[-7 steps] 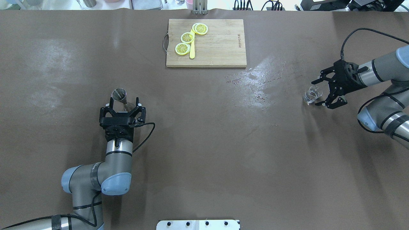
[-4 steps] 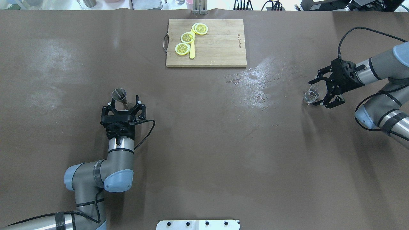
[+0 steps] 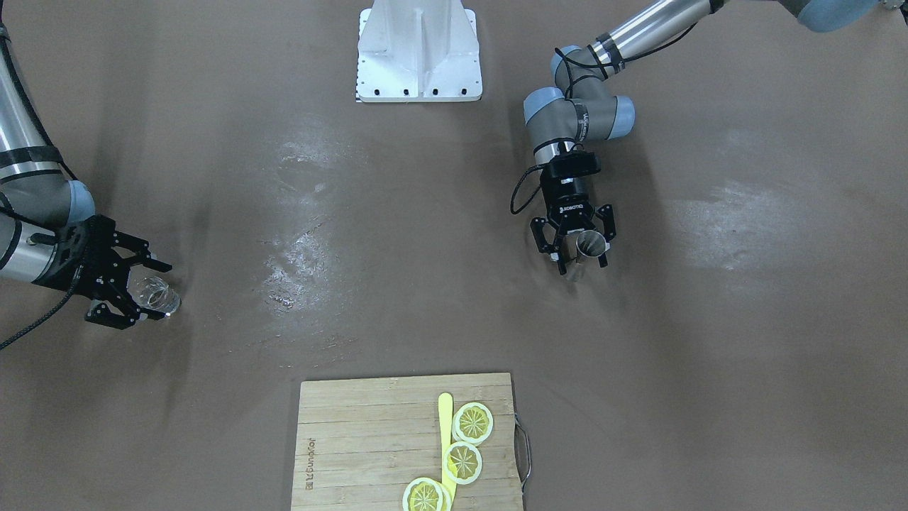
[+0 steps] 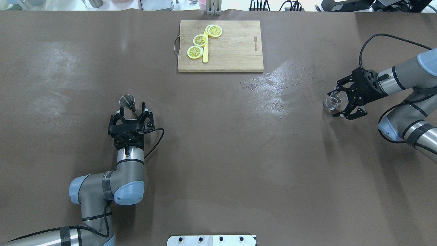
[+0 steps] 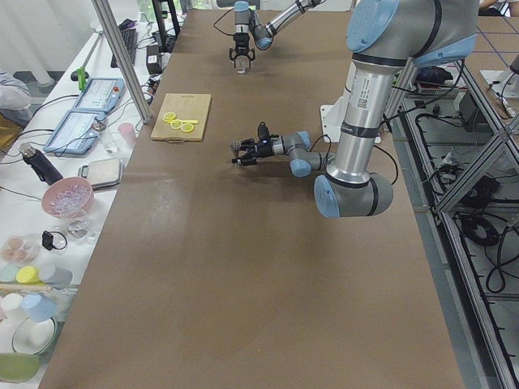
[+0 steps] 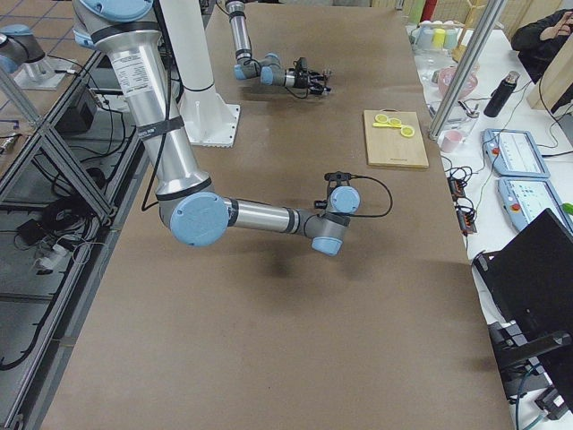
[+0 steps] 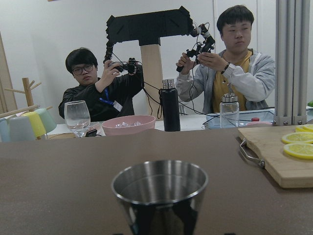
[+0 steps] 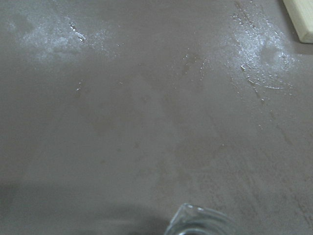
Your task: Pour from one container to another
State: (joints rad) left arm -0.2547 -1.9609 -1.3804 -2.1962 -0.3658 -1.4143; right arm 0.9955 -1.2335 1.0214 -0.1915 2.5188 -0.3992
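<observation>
My right gripper grabs the clear glass cup around its body [image 3: 154, 294] next, leaving its spouted rim free to pour.
The steel jigger [image 4: 127, 101] stands upright on the brown table at the left, its lower part between the fingers of my left gripper [image 4: 131, 111], which is open and apart from it. In the left wrist view the jigger [image 7: 160, 191] fills the lower middle. The front-facing view shows the jigger [image 3: 591, 244] inside the left gripper [image 3: 583, 261]. At the far right the clear glass cup [image 4: 332, 101] stands upright, and my right gripper [image 4: 336, 104] straddles it, open, one finger on each side. Only the cup's rim [image 8: 198, 223] shows in the right wrist view.
A wooden cutting board [image 4: 235, 48] with lemon slices [image 4: 200, 40] and a yellow knife lies at the far middle. A wet shiny patch [image 4: 278, 80] spreads between the board and the cup. The white robot base [image 4: 211, 240] sits at the near edge.
My left gripper has slid forward so its fingers flank the jigger. My right gripper has moved toward the glass cup and now straddles it. Both stay open.
</observation>
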